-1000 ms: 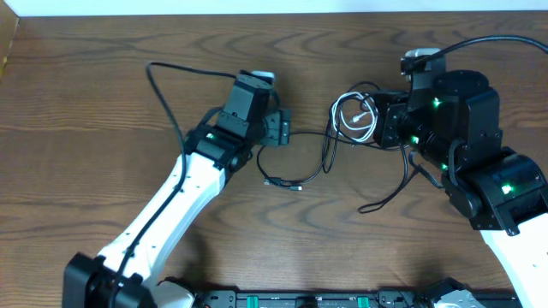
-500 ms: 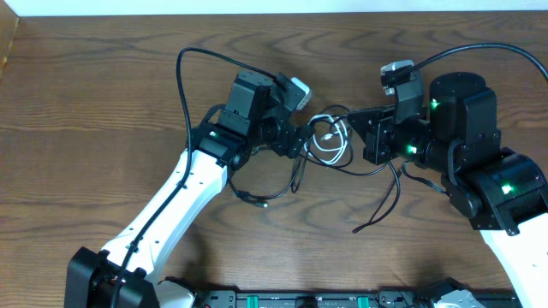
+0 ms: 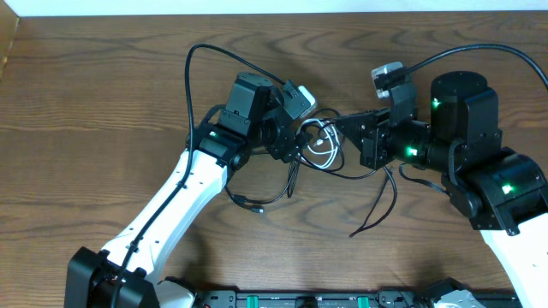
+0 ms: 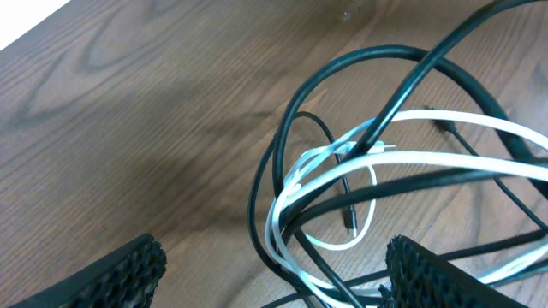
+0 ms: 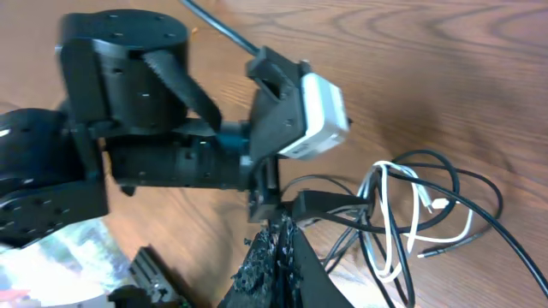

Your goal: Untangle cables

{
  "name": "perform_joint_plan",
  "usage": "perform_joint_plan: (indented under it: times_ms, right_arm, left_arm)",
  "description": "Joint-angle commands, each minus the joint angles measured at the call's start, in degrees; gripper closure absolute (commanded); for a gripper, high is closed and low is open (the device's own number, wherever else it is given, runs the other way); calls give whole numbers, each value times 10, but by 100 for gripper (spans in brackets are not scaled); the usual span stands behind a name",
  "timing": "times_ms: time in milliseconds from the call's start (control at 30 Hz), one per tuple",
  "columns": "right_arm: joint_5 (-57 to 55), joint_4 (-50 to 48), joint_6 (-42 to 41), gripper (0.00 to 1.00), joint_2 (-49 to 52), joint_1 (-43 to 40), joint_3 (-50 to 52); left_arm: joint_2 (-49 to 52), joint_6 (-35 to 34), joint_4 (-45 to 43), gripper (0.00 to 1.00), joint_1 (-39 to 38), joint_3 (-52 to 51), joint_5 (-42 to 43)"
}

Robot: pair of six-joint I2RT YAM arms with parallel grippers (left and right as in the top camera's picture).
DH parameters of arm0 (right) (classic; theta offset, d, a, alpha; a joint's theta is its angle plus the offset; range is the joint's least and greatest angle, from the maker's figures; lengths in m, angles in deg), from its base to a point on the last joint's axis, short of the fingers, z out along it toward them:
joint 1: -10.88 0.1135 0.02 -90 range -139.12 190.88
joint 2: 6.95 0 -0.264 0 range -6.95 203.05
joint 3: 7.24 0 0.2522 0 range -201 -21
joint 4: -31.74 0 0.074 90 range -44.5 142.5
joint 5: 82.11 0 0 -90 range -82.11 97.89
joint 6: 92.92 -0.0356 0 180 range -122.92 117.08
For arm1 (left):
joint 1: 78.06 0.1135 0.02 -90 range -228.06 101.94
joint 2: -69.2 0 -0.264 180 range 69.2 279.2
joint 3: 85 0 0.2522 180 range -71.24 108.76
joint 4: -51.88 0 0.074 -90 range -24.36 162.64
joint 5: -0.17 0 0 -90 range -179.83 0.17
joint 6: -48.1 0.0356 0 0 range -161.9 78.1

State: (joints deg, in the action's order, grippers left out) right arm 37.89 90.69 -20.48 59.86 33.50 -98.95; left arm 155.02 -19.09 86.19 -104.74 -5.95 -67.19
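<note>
I need to close my left gripper on the white cable, because the cable runs down with the bundle between my open fingers.
The black cable (image 3: 282, 190) and the white cable (image 3: 325, 154) lie tangled in one bundle at the table's middle, between my two grippers. My left gripper (image 3: 297, 144) is open, and its fingers (image 4: 274, 278) straddle loops of black cable (image 4: 282, 137) and white cable (image 4: 428, 158) without closing on them. My right gripper (image 3: 336, 124) is shut (image 5: 276, 248) on a strand of the black cable and holds it just right of the left gripper. White loops (image 5: 387, 222) and black loops (image 5: 479, 184) hang beside it. A black plug end (image 3: 255, 204) rests on the table.
Thick black arm wires arc over the back of the table, one on the left (image 3: 190, 77) and one on the right (image 3: 479, 47). A loose black cable tail (image 3: 360, 229) trails toward the front. The left wrist's white camera housing (image 5: 321, 103) sits close to my right fingers.
My right gripper has dragged the cable bundle left. My left gripper has swung right and turned, so its open fingers now sit around the bundle. The plug end slid left.
</note>
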Motion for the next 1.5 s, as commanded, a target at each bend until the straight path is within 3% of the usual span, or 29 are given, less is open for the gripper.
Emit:
perform_joint_plan:
  times_ms: [0,233,300,333,367,433,467,733,967,1233,1467]
  right_arm:
    - [64,-12,0,99,-2,-2,-8]
    - [112,-19,0,99,-2,-2,-8]
    - [111,-19,0,99,-2,-2,-8]
    - [111,-19,0,99,-2,-2,-8]
    - [111,-19,0,99,-2,-2,-8]
    - [111,-19,0,99,-2,-3,-8]
    - [111,-19,0,99,-2,-4,-8]
    - [111,-12,5,99,-2,-21,-8]
    - [109,4,11,99,-2,-24,-8]
    - [104,33,25,99,-2,-63,-8]
    - [104,66,45,99,-2,-138,-8]
  left_arm:
    - [-1,11,-1,17,2,-2,9]
    - [-1,11,-4,18,2,-2,9]
    - [-1,12,-9,41,2,-2,9]
    - [-1,12,-12,61,2,-2,9]
    - [-1,12,-14,74,2,-2,7]
    - [-1,12,-15,89,3,-2,4]
    - [-1,12,-15,92,3,-2,-3]
    - [-1,-2,-15,92,3,-2,-169]
    - [-1,-90,-16,92,24,-2,-292]
    - [-1,-173,-5,92,92,-2,-304]
    - [-1,-178,17,92,133,-3,-304]
